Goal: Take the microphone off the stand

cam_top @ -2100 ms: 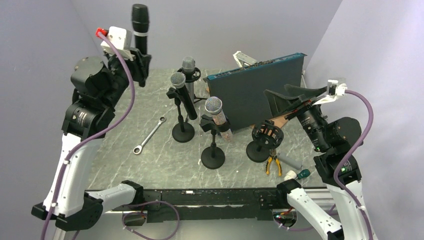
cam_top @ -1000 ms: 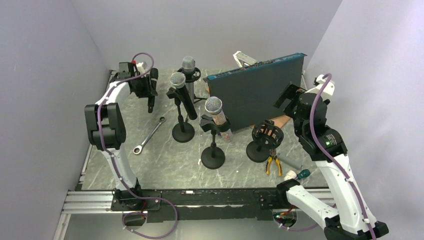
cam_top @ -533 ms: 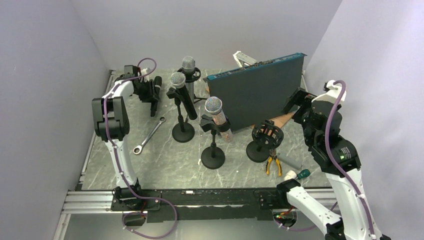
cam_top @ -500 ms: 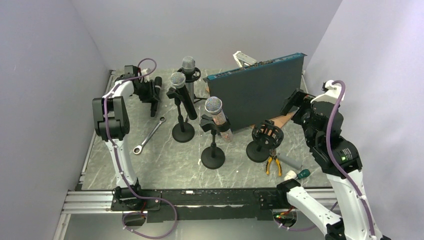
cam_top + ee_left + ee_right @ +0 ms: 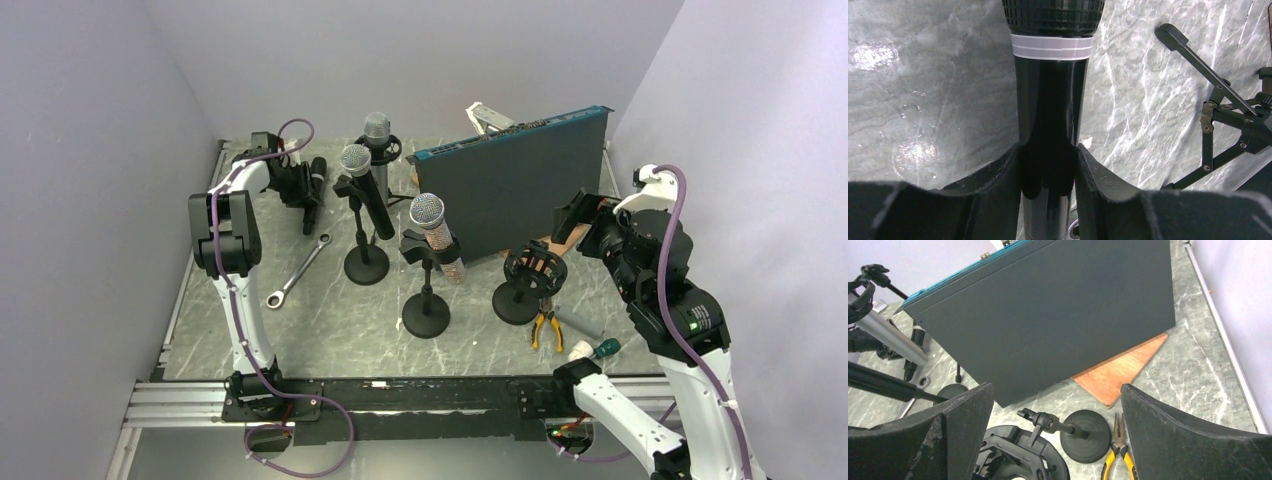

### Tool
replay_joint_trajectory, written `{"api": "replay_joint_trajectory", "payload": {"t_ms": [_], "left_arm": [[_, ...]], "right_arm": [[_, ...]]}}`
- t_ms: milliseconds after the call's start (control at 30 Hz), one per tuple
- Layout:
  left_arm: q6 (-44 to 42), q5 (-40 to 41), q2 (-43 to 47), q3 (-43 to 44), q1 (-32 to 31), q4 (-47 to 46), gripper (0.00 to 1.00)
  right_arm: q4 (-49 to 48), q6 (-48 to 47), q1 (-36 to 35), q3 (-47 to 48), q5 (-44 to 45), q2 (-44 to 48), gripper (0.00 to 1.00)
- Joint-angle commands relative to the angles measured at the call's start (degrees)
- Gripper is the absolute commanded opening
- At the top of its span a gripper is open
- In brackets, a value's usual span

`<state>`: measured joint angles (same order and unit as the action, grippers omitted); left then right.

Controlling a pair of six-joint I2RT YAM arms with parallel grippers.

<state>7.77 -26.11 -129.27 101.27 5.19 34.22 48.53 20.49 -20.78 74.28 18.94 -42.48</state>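
Observation:
The black microphone (image 5: 312,190) is low over flat, empty table and would end on that table, so it is now time for my left gripper to release it.
My left gripper (image 5: 303,187) is shut on a black microphone (image 5: 312,190) with a white ring, held low over the far left of the table. In the left wrist view the microphone (image 5: 1050,100) sits clamped between both fingers (image 5: 998,195) of the gripper (image 5: 1048,167). The black stand (image 5: 530,275) with its round shock mount is empty, right of centre. My right gripper (image 5: 572,213) is open and empty, above and right of it. In the right wrist view this gripper (image 5: 1058,432) hangs over the stand's base (image 5: 1085,435) and mount (image 5: 1018,460).
Three silver-headed microphones sit in stands: one (image 5: 357,162), one (image 5: 376,130) and one (image 5: 428,212). A dark panel (image 5: 515,180) leans at the back, a wooden board (image 5: 1120,372) beneath it. A wrench (image 5: 300,268), yellow pliers (image 5: 545,328) and a screwdriver (image 5: 598,348) lie on the table.
The left arm brought the black microphone from high in the air down to the far left of the table. The right gripper swung down and left towards the empty stand.

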Motion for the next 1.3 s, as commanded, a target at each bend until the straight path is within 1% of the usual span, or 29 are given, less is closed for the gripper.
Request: {"api": "replay_joint_trajectory", "payload": {"t_ms": [0,133,267,467,667,833,867,900,967,1100,1200,1267], "left_arm": [[-0.8,0.6,0.1,0.7,0.1,1.3,0.38],[-1.2,2.4,1.5,0.3,0.1,1.5,0.45],[-1.6,3.8,2.1,0.3,-0.2,2.0,0.48],[-1.5,3.8,2.7,-0.2,-0.3,1.7,0.54],[-0.5,3.7,6.8,-0.4,-0.3,1.7,0.57],[0.8,3.5,13.6,-2.3,-0.3,0.4,0.60],[1.0,3.9,15.5,-2.7,-0.3,0.5,0.65],[1.4,4.5,17.1,-3.0,-0.3,0.4,0.74],[1.9,5.6,20.4,-3.8,-0.2,0.3,0.81],[2.7,6.1,28.0,-5.6,-0.1,-0.1,0.86],[4.7,7.0,36.9,-9.2,-0.1,-3.0,0.88],[5.6,9.9,46.6,-13.8,-0.7,-8.0,0.90]], "right_arm": [[-0.5,-0.6,-0.1,0.7,-2.7,0.3,1.00],[-0.8,-1.4,-0.1,1.2,-3.9,0.3,1.00],[-0.5,-1.6,-0.1,1.5,-4.1,0.5,1.00],[-0.3,-1.5,-0.1,1.2,-4.2,1.0,1.00],[0.2,-1.9,-0.1,0.8,-4.6,1.4,1.00],[0.0,-2.0,-0.1,0.0,-5.7,2.3,1.00],[0.1,-2.0,-0.1,-0.1,-5.6,2.4,1.00],[0.2,-2.0,-0.1,-0.1,-5.5,2.5,1.00],[0.2,-2.2,-0.1,-0.3,-5.4,2.8,1.00],[-0.3,-2.8,-0.1,-1.3,-6.2,3.3,1.00],[-0.7,-3.5,-0.1,-2.0,-7.2,3.5,1.00],[-0.6,-3.9,-0.1,-2.1,-7.5,3.3,1.00]]}}
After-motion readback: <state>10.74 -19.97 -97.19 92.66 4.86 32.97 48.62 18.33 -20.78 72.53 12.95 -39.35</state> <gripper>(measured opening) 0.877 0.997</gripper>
